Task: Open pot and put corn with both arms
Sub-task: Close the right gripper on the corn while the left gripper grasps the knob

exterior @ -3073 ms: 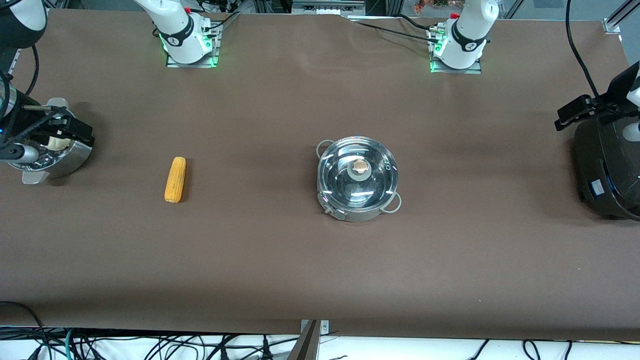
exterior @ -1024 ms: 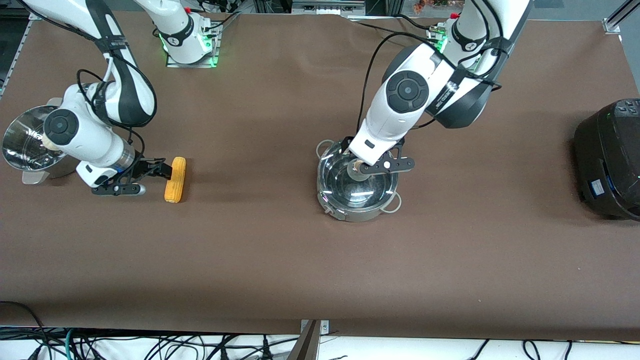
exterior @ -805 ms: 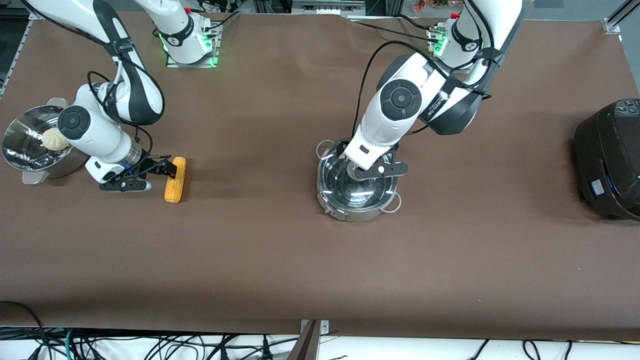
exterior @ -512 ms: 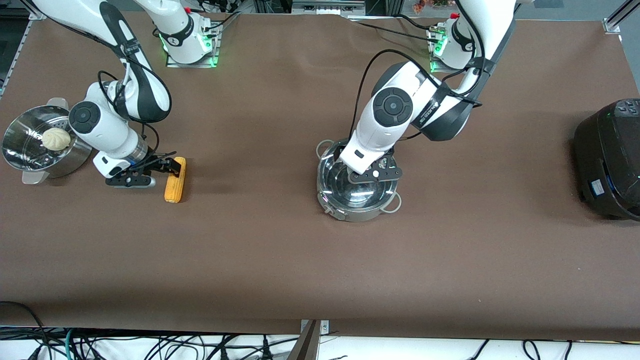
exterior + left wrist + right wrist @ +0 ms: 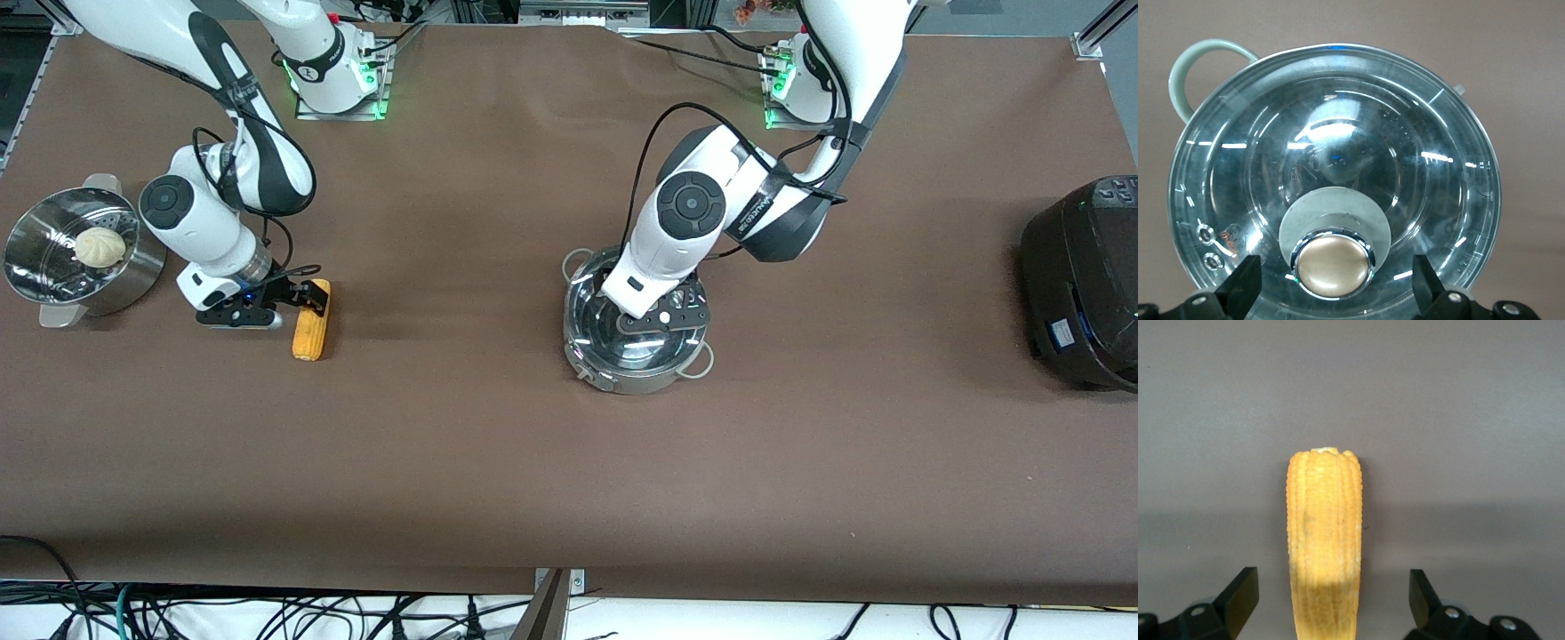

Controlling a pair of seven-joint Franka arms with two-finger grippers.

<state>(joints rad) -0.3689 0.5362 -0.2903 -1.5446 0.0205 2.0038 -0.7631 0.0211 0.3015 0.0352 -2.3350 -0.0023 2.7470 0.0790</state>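
My left gripper has its fingers on either side of the knob, so it needs to close now on the brass knob on the glass lid.
The pot stands mid-table with its glass lid on. My left gripper hangs just over the lid, open. In the left wrist view the fingers stand on either side of the brass knob without touching it, and my left gripper is centred on it. The corn lies on the table toward the right arm's end. My right gripper is open and low over the corn's end nearest the robots. In the right wrist view the corn lies between the spread fingers.
A perforated steel steamer bowl holding a white bun stands at the right arm's end of the table. A big black cooker stands at the left arm's end. The table is covered in brown cloth.
Both arms came in from the table's ends. In the last second my left gripper closed in on the lid knob and my right gripper moved onto the corn's end.
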